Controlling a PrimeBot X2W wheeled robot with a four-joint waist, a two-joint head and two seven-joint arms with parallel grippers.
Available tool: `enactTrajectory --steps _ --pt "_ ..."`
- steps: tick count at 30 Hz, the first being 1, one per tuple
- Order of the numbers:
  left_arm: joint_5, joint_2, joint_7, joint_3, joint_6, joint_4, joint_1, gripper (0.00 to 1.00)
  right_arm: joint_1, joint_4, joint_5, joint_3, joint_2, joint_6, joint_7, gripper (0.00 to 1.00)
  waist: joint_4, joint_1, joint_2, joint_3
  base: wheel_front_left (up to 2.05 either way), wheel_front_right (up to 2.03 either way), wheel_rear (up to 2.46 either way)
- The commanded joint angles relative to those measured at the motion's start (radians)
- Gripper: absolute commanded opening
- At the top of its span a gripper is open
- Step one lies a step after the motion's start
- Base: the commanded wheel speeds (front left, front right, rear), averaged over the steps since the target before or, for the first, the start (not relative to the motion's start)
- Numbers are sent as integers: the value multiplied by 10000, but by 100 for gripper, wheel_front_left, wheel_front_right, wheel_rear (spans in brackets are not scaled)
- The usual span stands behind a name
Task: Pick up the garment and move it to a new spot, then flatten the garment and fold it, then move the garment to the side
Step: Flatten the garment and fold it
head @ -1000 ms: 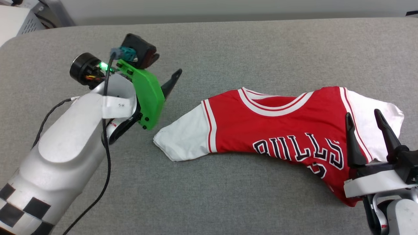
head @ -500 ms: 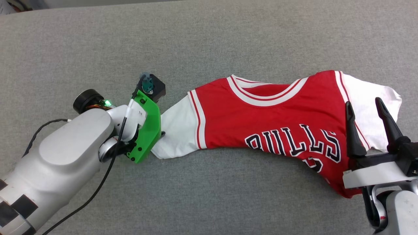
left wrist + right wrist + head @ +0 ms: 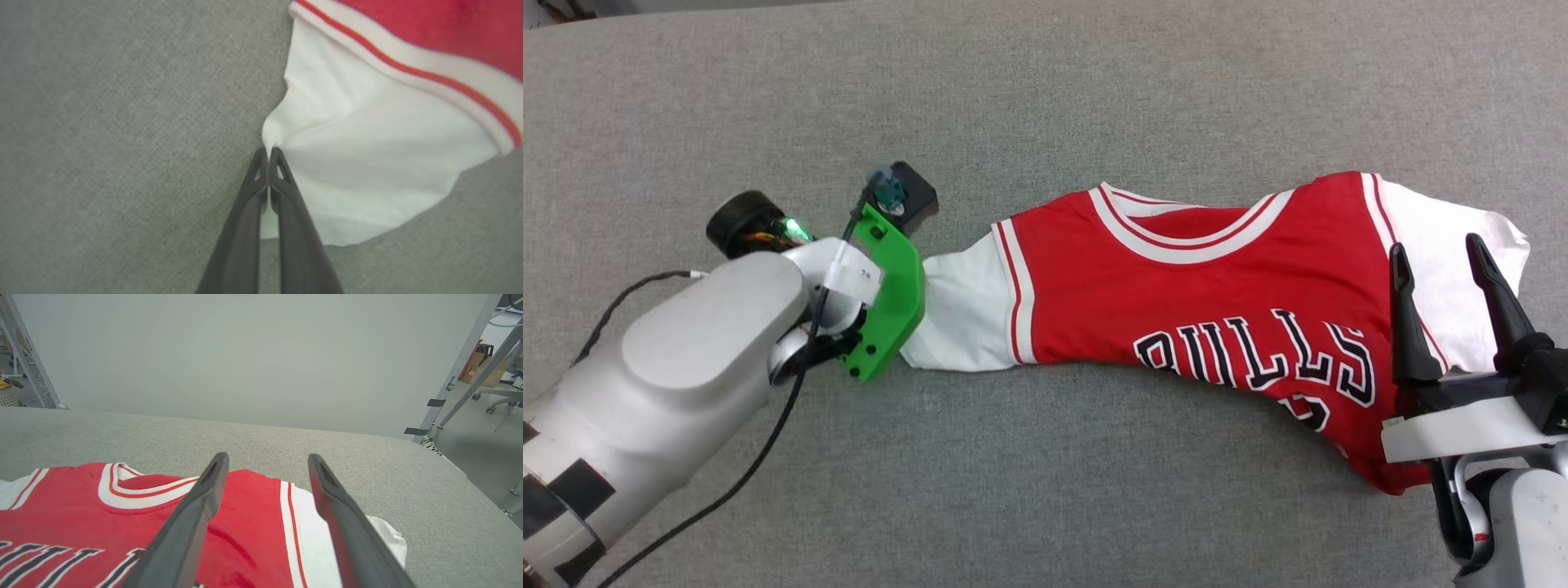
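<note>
My left gripper is gripping the garment by its white sleeve's hem (image 3: 1519, 249), which puckers up while the cloth (image 3: 1436, 256) beside it lies flat.
The garment (image 3: 1201, 302) lies front up on the grey table, bent in an arc, its black letters partly showing and its lower part bunched at the right. In the left wrist view my left gripper (image 3: 269, 153) is shut on the edge of the garment's white left sleeve (image 3: 367, 171), which puckers at the fingertips. The green wrist mount (image 3: 890, 302) covers those fingers in the head view. My right gripper (image 3: 1436, 249) is open above the garment's right side, beside the other white sleeve (image 3: 1445, 269). It holds nothing, and its fingers (image 3: 196, 514) stand apart.
The grey padded table (image 3: 1045, 490) stretches wide around the garment. A pale wall (image 3: 245, 355) stands behind its far edge. Past the table's right edge (image 3: 449, 461) are metal frame legs (image 3: 461, 400) and floor. A black cable (image 3: 768, 457) hangs along my left arm.
My left gripper came down from a raised spot at the back left to the left sleeve's edge and shut on it. The head camera tilted down. The right gripper stayed put.
</note>
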Motion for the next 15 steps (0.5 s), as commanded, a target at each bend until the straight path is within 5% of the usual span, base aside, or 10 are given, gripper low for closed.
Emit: enactTrajectory --steps 1,15 --pt "29 -22 -278 93 -28 100 -386 0 -148 -90 -109 -3 12 -7 -47 100 -26 0 0 -43 0 0 0" --pt "171 -931 -2342 313 -28 2519 -1655 0 -461 -498 -130 -44 22 -7 -47 100 -739 0 0 515 0 0 0"
